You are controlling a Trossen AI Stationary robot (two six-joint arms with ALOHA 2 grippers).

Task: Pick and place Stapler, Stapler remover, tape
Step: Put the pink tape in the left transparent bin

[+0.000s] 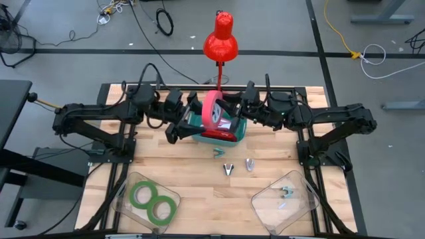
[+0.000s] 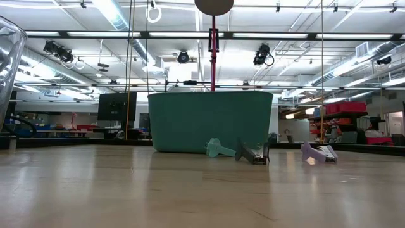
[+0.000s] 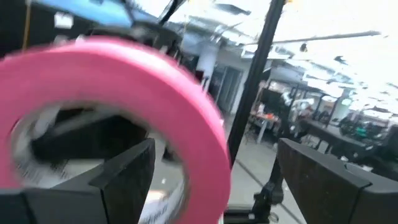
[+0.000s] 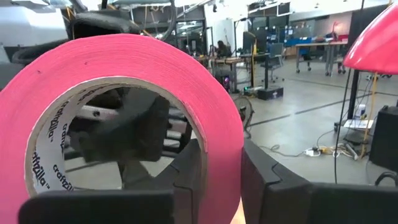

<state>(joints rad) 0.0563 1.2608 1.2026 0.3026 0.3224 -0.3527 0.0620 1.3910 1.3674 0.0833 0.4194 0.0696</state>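
The red-pink tape roll should lie partly on top of the green tape rolls in the end. My left gripper should next grip it by its ring's side (image 1: pixel 208 110) (image 3: pixel 210 149) for that.
A red-pink tape roll (image 1: pixel 212 109) with a pale core stands on edge in the air above the teal bin (image 1: pixel 219 133). My right gripper (image 4: pixel 221 163) comes in from the table's right and is shut on it. My left gripper (image 3: pixel 214 171) is at the roll's other side with its fingers wide open. One finger (image 3: pixel 127 174) shows through the roll's hole, the other (image 3: pixel 323 186) stands clear of its rim. Two green tape rolls (image 1: pixel 151 201) lie in a clear container at the front left. Three small staple removers (image 1: pixel 229 167) lie on the table before the bin. The red stapler lies in the teal bin. My right gripper pinches the roll's wall (image 4: pixel 217 140), one finger (image 4: pixel 186 171) inside the ring and one (image 4: pixel 267 180) outside. The fingers reach in level from the table's right side. The roll stands on edge, lifted clear above the bin.
A second clear container (image 1: pixel 285 199) with a small item sits at the front right. A red desk lamp (image 1: pixel 220 36) on a thin pole rises behind the bin. Bare wood lies between the two containers at the table's near edge.
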